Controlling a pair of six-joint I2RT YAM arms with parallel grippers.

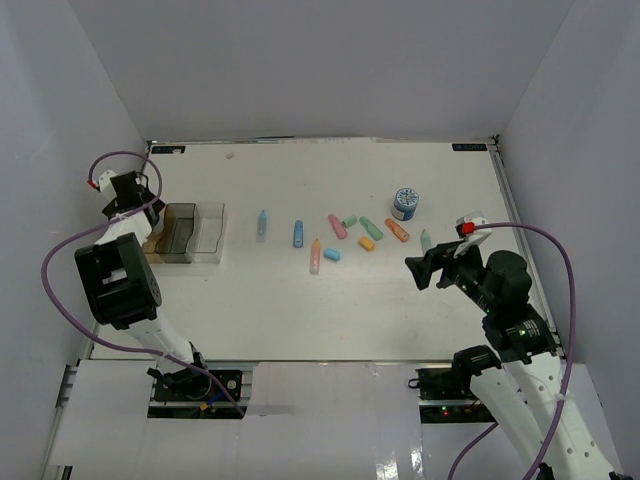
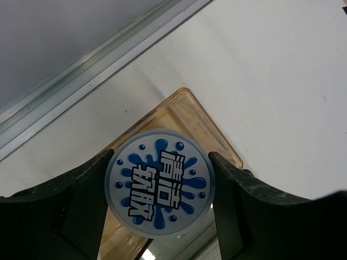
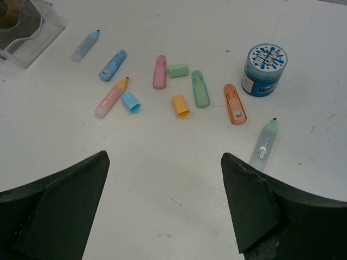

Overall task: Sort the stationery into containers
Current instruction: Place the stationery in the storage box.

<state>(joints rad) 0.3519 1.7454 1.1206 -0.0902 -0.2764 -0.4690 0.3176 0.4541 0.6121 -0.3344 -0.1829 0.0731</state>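
My left gripper should open now, because the open inside of the tan bin is directly below the jar and the jar would end up inside the bin.
My left gripper (image 1: 135,205) (image 2: 160,184) is shut on a round blue-and-white jar (image 2: 159,183) and holds it above the tan bin (image 2: 191,116), the leftmost of three bins. Two clear bins (image 1: 195,232) stand beside it. A second jar (image 1: 405,203) (image 3: 264,69) stands at the right. Several pastel pieces lie mid-table: a blue marker (image 1: 262,225), a blue one (image 3: 113,65), pink (image 3: 160,71), green (image 3: 199,89), orange (image 3: 235,103) and mint (image 3: 264,144). My right gripper (image 1: 425,270) (image 3: 162,162) is open and empty, just near of the pieces.
Loose caps lie among the markers: blue (image 3: 130,102), green (image 3: 178,70) and orange (image 3: 180,105). White walls enclose the table on three sides. A metal rail (image 2: 81,70) runs along the table edge beside the tan bin.
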